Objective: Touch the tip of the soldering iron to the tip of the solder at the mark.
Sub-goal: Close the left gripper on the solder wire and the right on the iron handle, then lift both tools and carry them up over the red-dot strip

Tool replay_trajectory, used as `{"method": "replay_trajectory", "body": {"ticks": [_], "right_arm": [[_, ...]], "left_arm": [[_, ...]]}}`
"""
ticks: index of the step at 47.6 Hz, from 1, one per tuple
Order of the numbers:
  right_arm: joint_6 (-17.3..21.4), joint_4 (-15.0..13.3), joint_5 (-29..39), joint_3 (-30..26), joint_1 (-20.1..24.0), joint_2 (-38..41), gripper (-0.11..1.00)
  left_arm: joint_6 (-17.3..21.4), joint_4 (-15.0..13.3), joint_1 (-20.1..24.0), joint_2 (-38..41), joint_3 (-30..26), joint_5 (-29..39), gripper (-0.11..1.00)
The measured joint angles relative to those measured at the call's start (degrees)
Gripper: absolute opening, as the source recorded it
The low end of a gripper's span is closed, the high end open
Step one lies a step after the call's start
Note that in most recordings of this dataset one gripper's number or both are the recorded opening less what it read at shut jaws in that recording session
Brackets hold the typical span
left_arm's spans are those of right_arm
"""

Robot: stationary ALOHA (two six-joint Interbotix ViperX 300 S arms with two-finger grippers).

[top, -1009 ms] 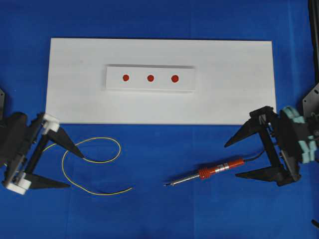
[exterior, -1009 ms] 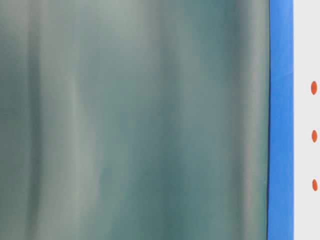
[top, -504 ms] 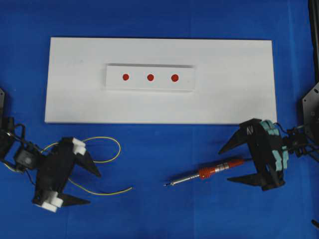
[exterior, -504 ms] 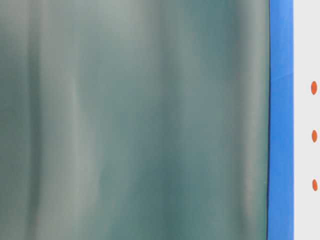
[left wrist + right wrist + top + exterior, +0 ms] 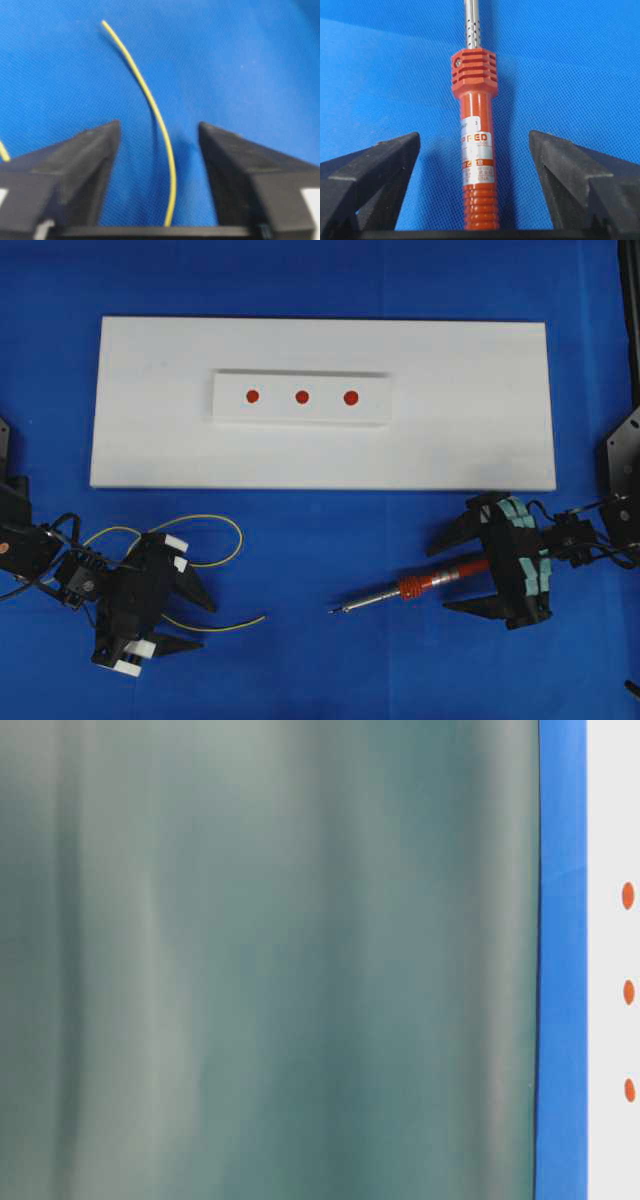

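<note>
My left gripper is to keep the solder's tip free to meet the iron at the mark, so it should next grab the solder by its yellow wire behind that tip.
The soldering iron lies on the blue cloth, orange-red handle to the right and dark tip pointing left. My right gripper is open astride the handle; in the right wrist view the handle runs between the fingers with a gap on each side. The solder, a thin yellow wire, curls at the lower left. My left gripper is open over it; in the left wrist view the solder passes between the fingers, touching neither. Three red marks sit on a raised white block.
The block rests on a wide white board across the back. The table-level view is mostly filled by a blurred grey-green surface, with the marks at its right edge. The iron's black cord runs back past the right gripper.
Both arms have come inward and down. The left gripper moved right over the solder and its jaws narrowed; the right gripper moved left astride the iron's handle.
</note>
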Motion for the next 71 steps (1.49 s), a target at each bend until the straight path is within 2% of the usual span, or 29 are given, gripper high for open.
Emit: {"method": "replay_trajectory", "body": {"ticks": [5, 9, 14, 17, 27, 33, 38, 49, 57, 63, 71], "right_arm": [[-0.5, 0.0, -0.2, -1.1, 0.0, 1.8, 0.68], [-0.4, 0.0, -0.4, -2.0, 0.1, 3.3, 0.43], [-0.6, 0.1, -0.5, -2.3, 0.0, 4.0, 0.15], [-0.5, 0.3, -0.5, -2.3, -0.1, 4.0, 0.06], [-0.6, 0.2, 1.0, -2.9, -0.2, 4.0, 0.06], [-0.5, 0.2, 6.9, -4.3, -0.7, 2.3, 0.06], [-0.5, 0.1, 14.3, -5.9, -1.5, -1.0, 0.06], [-2.3, -1.0, 39.2, -11.0, -4.8, -13.0, 0.06], [-2.5, -3.6, 52.8, -15.4, -7.0, -19.7, 0.06], [-2.5, -6.9, 61.9, -18.8, -10.1, -23.1, 0.06], [-2.5, -11.3, 68.6, -21.7, -14.9, -25.5, 0.06]], "left_arm": [[0.1, -0.1, -0.4, 0.0, -0.2, 1.6, 0.22], [-0.2, -0.1, -0.6, 0.0, -0.3, 2.5, 0.04], [-0.2, -0.1, -0.6, 0.0, -0.4, 2.9, 0.01], [-0.3, -0.1, -0.6, 0.0, -0.4, 2.9, 0.01], [-1.6, -0.1, -0.7, -0.5, -0.8, 4.7, 0.01], [-2.7, -0.1, -0.8, -2.7, -1.5, 8.8, 0.01], [-3.6, -0.1, -0.8, -6.2, -2.8, 15.6, 0.01], [-3.7, 0.1, 0.5, -15.4, -6.4, 33.0, 0.01], [-3.7, 0.4, 3.4, -21.2, -7.8, 41.6, 0.01], [-3.4, 0.5, 6.7, -25.1, -7.8, 45.2, 0.01], [-2.6, 0.9, 12.5, -30.8, -7.6, 48.1, 0.01]]}}
